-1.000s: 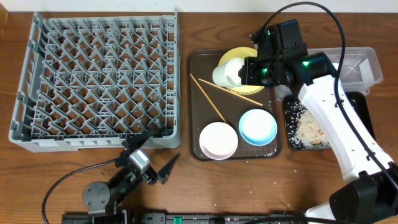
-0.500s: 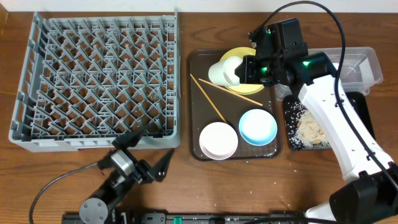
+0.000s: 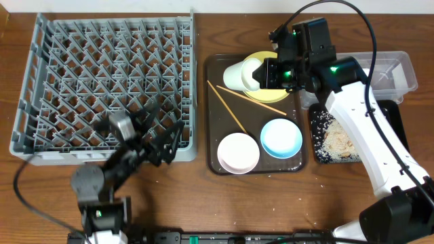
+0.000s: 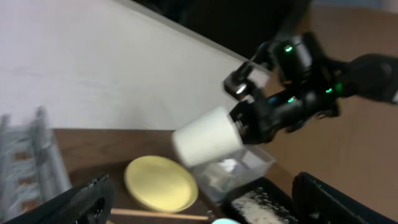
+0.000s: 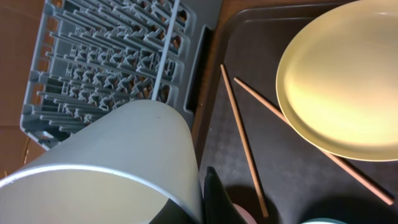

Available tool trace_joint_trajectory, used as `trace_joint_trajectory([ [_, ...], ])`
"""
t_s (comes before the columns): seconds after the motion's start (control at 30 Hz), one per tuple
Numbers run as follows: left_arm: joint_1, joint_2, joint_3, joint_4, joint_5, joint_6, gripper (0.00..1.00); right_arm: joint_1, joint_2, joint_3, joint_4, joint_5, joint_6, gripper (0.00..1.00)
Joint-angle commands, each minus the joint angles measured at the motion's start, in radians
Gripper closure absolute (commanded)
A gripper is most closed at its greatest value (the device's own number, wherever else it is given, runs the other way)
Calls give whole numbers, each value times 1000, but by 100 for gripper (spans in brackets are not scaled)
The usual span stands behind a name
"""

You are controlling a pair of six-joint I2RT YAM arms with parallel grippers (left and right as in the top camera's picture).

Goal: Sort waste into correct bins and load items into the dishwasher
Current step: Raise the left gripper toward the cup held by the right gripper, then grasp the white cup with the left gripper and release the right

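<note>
My left gripper grabs the small pale cup's bottom end [image 3: 231, 77] next, which leaves the cup's rim free to load rim-first into the dishwasher rack [image 3: 102, 74].
My right gripper [image 3: 261, 73] is shut on the rim of the small pale cup [image 3: 239, 74], holding it on its side above the yellow plate [image 3: 273, 87] on the brown tray. In the right wrist view one finger [image 5: 214, 196] presses the wall of the cup [image 5: 106, 162]. The chopsticks [image 3: 237, 108], white bowl [image 3: 238, 152] and light-blue bowl [image 3: 281, 137] lie on that tray. My left gripper [image 3: 163, 125] stands open and empty over the right side of the grey dishwasher rack [image 3: 102, 74]. Its camera looks at the held cup [image 4: 206, 135] and the plate [image 4: 160, 183].
The brown serving tray [image 3: 220, 74] sits right of the rack. The black tray [image 3: 393, 118] with rice and crumbs lies at the right, and the clear tub [image 3: 400, 68] stands behind it. A few crumbs dot the table in front of the tray.
My left arm has swung up and back from the rack's front right corner to over the rack's right side. The right gripper has carried the cup a little to the left.
</note>
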Motion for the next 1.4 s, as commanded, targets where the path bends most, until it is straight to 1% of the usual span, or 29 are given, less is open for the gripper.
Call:
trace_joint_trajectory([
  [0.0, -2, 116, 84, 61, 113, -183, 7, 4, 2, 1, 6, -21, -12, 99],
  [0.03, -2, 150, 94, 109, 113, -322, 2, 2, 2, 1, 11, -17, -11, 99],
  [0.1, -2, 196, 95, 196, 113, -576, 2, -3, 6, 1, 28, -13, 1, 99],
  [0.13, -1, 213, 95, 216, 113, -691, 2, -8, 8, 1, 39, -14, 13, 99],
  [0.17, -1, 228, 95, 216, 113, -779, 2, -9, 13, 1, 50, -14, 26, 99],
  [0.2, -1, 241, 95, 211, 113, -832, 2, -11, 14, 1, 63, -19, 37, 99],
  [0.3, -1, 282, 95, 196, 113, -846, 2, -13, 29, 1, 105, -46, 66, 99],
  [0.43, -1, 321, 95, 196, 188, -846, 2, -11, 72, 1, 169, -152, 87, 99],
  [0.53, -1, 336, 95, 196, 270, -845, 2, -11, 121, 1, 235, -338, 69, 99],
  [0.63, -1, 346, 94, 196, 311, -845, 2, -6, 178, 1, 332, -583, 14, 99],
  [0.7, -1, 348, 94, 196, 336, -845, 2, -2, 211, 1, 387, -702, 6, 99],
  [0.8, -1, 348, 94, 196, 360, -845, 2, 3, 252, 1, 428, -811, 2, 99],
  [0.97, -1, 348, 94, 196, 364, -845, 2, 16, 291, 1, 444, -991, -77, 99],
  [1.1, -1, 348, 94, 196, 364, -845, 2, 41, 303, 1, 443, -1065, -125, 99],
  [1.37, -1, 348, 94, 196, 364, -845, 2, 121, 303, 1, 434, -1003, -125, 99],
])
